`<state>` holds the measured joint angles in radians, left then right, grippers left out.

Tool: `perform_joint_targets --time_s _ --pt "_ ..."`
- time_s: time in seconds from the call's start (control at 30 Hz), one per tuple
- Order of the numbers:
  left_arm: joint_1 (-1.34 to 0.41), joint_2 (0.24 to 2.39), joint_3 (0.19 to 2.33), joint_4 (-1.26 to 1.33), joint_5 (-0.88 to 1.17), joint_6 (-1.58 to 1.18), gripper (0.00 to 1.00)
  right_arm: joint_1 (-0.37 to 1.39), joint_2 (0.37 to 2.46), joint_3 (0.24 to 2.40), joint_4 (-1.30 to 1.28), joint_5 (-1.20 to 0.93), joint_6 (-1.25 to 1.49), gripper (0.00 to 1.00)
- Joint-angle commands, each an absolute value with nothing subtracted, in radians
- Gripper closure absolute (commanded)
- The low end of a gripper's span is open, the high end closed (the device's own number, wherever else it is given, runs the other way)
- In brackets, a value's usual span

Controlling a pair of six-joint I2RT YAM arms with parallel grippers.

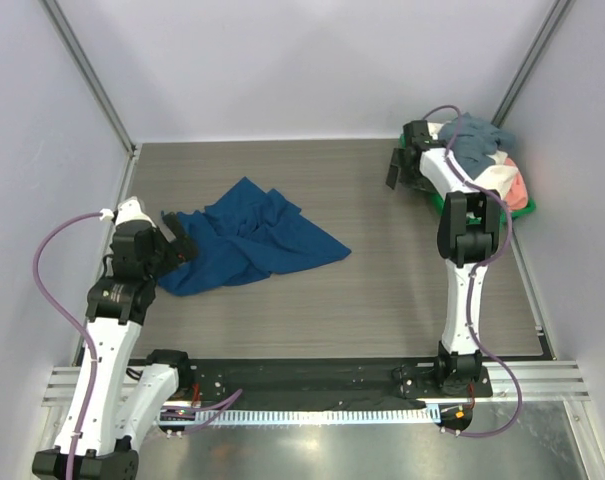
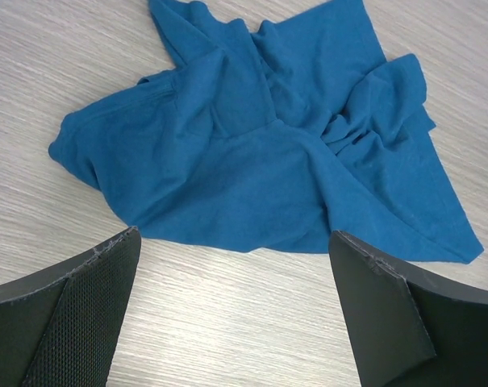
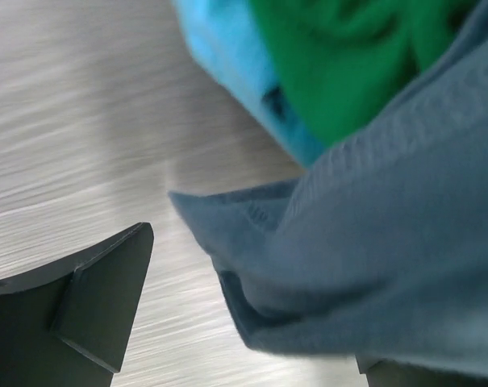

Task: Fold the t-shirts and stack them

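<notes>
My left gripper will grab the dark blue t-shirt (image 1: 252, 240) by its outer edge next, so my right gripper can take the opposite end and help spread it for folding.
A dark blue t-shirt (image 1: 252, 240) lies crumpled on the table, left of centre. My left gripper (image 1: 179, 243) hovers at its left edge. In the left wrist view the blue t-shirt (image 2: 260, 161) spreads just beyond my left gripper (image 2: 235, 238), which is open over bare table. At the back right, grey-blue (image 1: 472, 143), white (image 1: 497, 178) and salmon-pink (image 1: 519, 192) t-shirts are heaped in a green basket (image 1: 434, 200). My right gripper (image 1: 395, 172) is at the basket's left side. In the right wrist view it (image 3: 256, 298) is open, with a fold of the grey-blue t-shirt (image 3: 389, 242) hanging between its fingers.
The basket stands in the back right corner against the wall. In the right wrist view, a green cloth (image 3: 348, 64) and a light blue cloth (image 3: 227, 48) lie behind the grey-blue fold. Walls close in the table on the left, back and right.
</notes>
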<state>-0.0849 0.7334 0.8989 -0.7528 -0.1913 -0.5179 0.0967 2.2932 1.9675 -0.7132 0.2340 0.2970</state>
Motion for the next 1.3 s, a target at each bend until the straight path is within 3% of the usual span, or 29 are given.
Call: perform_joint_targets --time_s 0.0,0.23,0.37,0.63,0.8,1.03,1.1,1.2,1.23,1.27 --pt "-0.087 0.744 0.900 -0.735 -0.173 -0.508 0.00 -0.031 2.293 1.956 -0.742 0.374 0.248 0.03" --pt "-0.087 0.787 0.904 -0.719 -0.236 -0.534 0.01 0.162 2.252 2.019 -0.765 0.153 0.171 0.04" --pt "-0.086 0.888 0.942 -0.684 -0.305 -0.592 0.08 0.294 2.244 2.037 -0.825 0.083 0.179 0.04" --pt "-0.087 1.236 0.928 -0.413 -0.491 -0.681 0.13 0.466 2.125 1.775 -0.683 -0.095 0.275 0.04" --pt "-0.083 1.449 1.005 -0.342 -0.551 -0.666 0.14 0.483 2.074 1.658 -0.638 -0.121 0.293 0.05" --pt "-0.042 1.647 1.069 -0.247 -0.494 -0.661 0.19 0.483 2.030 1.493 -0.620 -0.104 0.291 0.11" --pt "-0.035 1.687 1.077 -0.241 -0.482 -0.663 0.30 0.483 2.007 1.450 -0.609 -0.129 0.293 0.14" --pt "-0.022 1.715 1.089 -0.242 -0.457 -0.675 0.47 0.483 1.993 1.368 -0.580 -0.143 0.299 0.26" --pt "-0.020 1.718 1.086 -0.244 -0.446 -0.678 0.56 0.483 1.993 1.342 -0.572 -0.162 0.301 0.42" --pt "-0.020 1.718 1.085 -0.241 -0.437 -0.678 0.63 0.483 1.994 1.332 -0.569 -0.172 0.302 0.48"
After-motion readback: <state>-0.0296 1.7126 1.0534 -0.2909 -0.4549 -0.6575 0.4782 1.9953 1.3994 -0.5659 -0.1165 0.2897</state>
